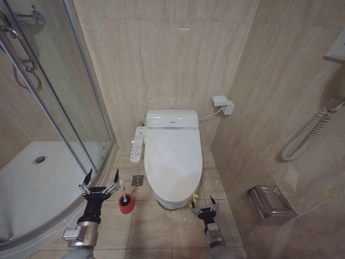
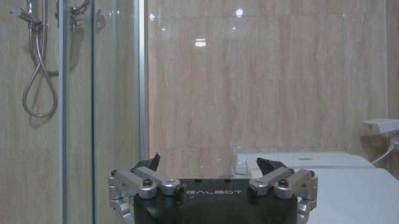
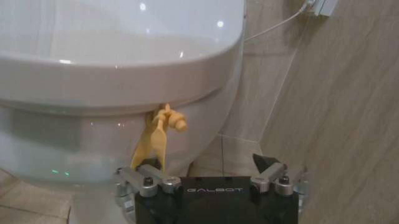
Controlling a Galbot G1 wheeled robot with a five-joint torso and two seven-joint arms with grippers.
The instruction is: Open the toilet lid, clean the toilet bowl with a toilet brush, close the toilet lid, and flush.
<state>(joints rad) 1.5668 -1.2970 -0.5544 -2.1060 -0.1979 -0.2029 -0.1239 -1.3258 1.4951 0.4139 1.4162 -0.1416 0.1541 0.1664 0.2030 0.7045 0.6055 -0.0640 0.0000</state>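
Observation:
I need to grab the small yellow tag by its hanging loop (image 1: 194,200) with my right gripper next, to open the toilet lid (image 1: 172,154).
The white toilet lid (image 1: 172,154) lies shut over the toilet bowl (image 3: 74,144), hiding its inside. A small yellow loop tag (image 3: 159,135) hangs from the lid's front edge. My right gripper (image 1: 204,204) is low at the toilet's front right, open, and the tag (image 1: 194,200) rests against one finger; in the right wrist view the gripper (image 3: 203,163) sits just below the lid rim (image 3: 118,70). The toilet brush (image 1: 125,200) stands in its red cup on the floor left of the bowl. My left gripper (image 1: 101,181) hovers open beside it, nothing between its fingers (image 2: 153,161).
A curved glass shower enclosure (image 1: 59,135) bounds the left side. A button panel (image 1: 138,144) juts from the toilet's left, with a floor drain (image 1: 137,180) below it. On the right wall are a steel paper holder (image 1: 271,202) and a wall socket (image 1: 222,103).

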